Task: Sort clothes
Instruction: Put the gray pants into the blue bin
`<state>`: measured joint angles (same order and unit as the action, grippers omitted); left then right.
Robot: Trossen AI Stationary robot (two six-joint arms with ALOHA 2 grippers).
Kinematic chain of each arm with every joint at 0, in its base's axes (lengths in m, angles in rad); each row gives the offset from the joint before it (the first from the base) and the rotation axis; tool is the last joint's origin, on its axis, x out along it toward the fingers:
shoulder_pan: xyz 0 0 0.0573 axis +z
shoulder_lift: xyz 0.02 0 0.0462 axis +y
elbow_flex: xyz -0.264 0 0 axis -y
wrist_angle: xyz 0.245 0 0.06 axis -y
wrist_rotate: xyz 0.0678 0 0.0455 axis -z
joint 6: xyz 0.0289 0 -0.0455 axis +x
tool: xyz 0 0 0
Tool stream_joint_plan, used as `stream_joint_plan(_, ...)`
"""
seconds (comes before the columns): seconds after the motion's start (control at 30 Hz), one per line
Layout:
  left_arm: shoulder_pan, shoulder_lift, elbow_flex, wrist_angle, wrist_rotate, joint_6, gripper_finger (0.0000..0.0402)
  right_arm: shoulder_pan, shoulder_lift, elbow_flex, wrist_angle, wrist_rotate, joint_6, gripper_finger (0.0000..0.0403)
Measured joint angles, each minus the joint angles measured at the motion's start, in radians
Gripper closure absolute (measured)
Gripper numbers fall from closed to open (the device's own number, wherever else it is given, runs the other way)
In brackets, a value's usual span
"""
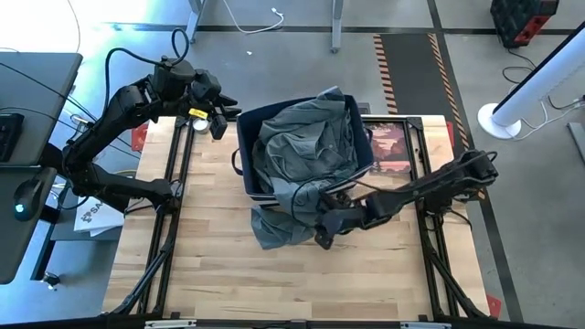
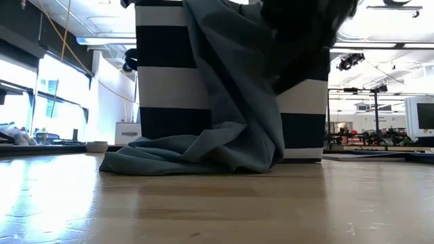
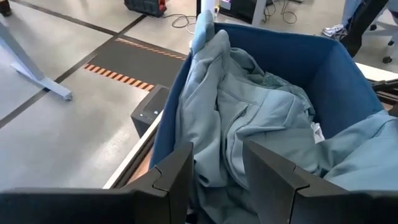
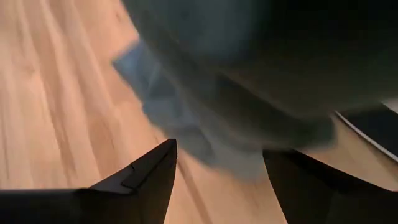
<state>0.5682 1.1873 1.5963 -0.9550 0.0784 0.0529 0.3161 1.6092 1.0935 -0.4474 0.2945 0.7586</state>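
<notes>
I need to grab the grey-green garment by its spilled fold [image 1: 297,224] with my right gripper next, to tuck the garment wholly into the navy bin [image 1: 251,160].
A grey-green garment [image 1: 302,155] fills the navy bin with white stripes [image 1: 245,151] at the table's far middle. It spills over the bin's near wall, and its lower end [image 2: 190,152] lies on the table. It also shows in the left wrist view [image 3: 249,118]. My left gripper [image 1: 218,121] is open in the air beside the bin's far left corner, touching nothing [image 3: 217,168]. My right gripper [image 1: 323,233] is open at the right edge of the spilled part. In the right wrist view [image 4: 221,168] a blurred fold of the garment [image 4: 205,137] lies between its fingers. My right gripper comes in from the table's right with its fingers open around the spilled fold of the garment [image 4: 205,137]. I cannot tell whether the fingers touch the cloth.
A red-brown mat [image 1: 388,146] lies on the table right of the bin. White paper [image 1: 91,215] lies off the table's left edge. Bare wooden tabletop [image 1: 292,283] stretches toward the near edge. Black frame rails [image 1: 174,210] run along both sides.
</notes>
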Motion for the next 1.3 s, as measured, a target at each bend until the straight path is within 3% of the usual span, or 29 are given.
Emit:
stream_joint_plan(0.17,0.000,0.000,0.000,0.000,0.000,-0.023,0.0266,-0.045,0.035,-0.086,0.231,0.029,0.004,0.0200)
stream_joint_plan(0.37,0.000,0.000,0.000,0.005,0.002,-0.033,0.0266,-0.130,0.018,-0.031,0.290,-0.227,-0.011,0.0378)
stream_joint_plan(0.6,0.000,0.000,0.000,0.034,0.001,-0.042,0.0266,-0.218,-0.091,0.174,0.291,-0.498,-0.153,0.0399)
stream_joint_plan(0.77,0.000,0.000,0.000,0.035,0.001,-0.042,0.0266,-0.312,-0.142,0.371,0.289,-0.559,-0.273,0.0399)
stream_joint_plan(0.87,0.000,0.000,0.000,0.044,0.001,-0.041,0.0266,-0.380,-0.147,0.513,0.292,-0.434,-0.456,0.0400)
stream_joint_plan(1.07,0.000,0.000,0.000,0.084,0.001,-0.041,0.0266,-0.489,-0.132,0.709,0.299,0.176,-0.702,0.0402)
stream_joint_plan(1.13,0.000,0.000,0.000,0.098,0.000,-0.041,0.0266,-0.527,-0.131,0.714,0.254,0.219,-0.713,0.0402)
stream_joint_plan(1.3,0.000,0.000,0.000,0.096,-0.002,-0.041,0.0266,-0.589,-0.118,0.664,-0.035,0.048,-0.571,0.0402)
